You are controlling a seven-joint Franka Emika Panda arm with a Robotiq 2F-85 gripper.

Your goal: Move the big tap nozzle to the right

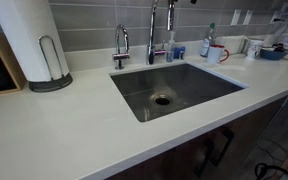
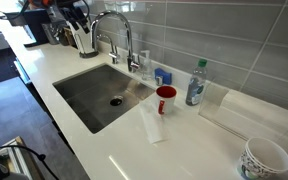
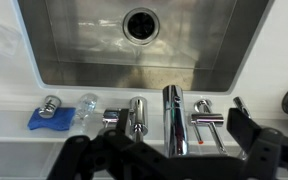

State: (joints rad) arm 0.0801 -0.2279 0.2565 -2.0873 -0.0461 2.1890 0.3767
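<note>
My fingers line up with the spout in the wrist view, but they are short of its arch in an exterior view. My gripper should move about 6 cm outward from my base first and close on the spout after that.
The big tap nozzle (image 1: 153,30) is a tall chrome gooseneck behind the steel sink (image 1: 199,95). It also shows in an exterior view (image 2: 115,22), arching over the basin. In the wrist view, looking straight down, its spout (image 3: 174,112) points toward the basin. My gripper (image 3: 162,148) is open; its dark fingers appear on either side of the spout in that view, but are still short of it. The gripper shows only partly in an exterior view (image 1: 171,9), at the top edge above the tap.
A shorter small tap (image 1: 121,45) (image 3: 210,119) stands beside the big one. A white mug with a red handle (image 2: 165,98), a bottle (image 2: 195,82), a glass (image 2: 152,125), a blue sponge holder (image 3: 48,119) and a paper towel roll (image 1: 29,40) stand on the white counter.
</note>
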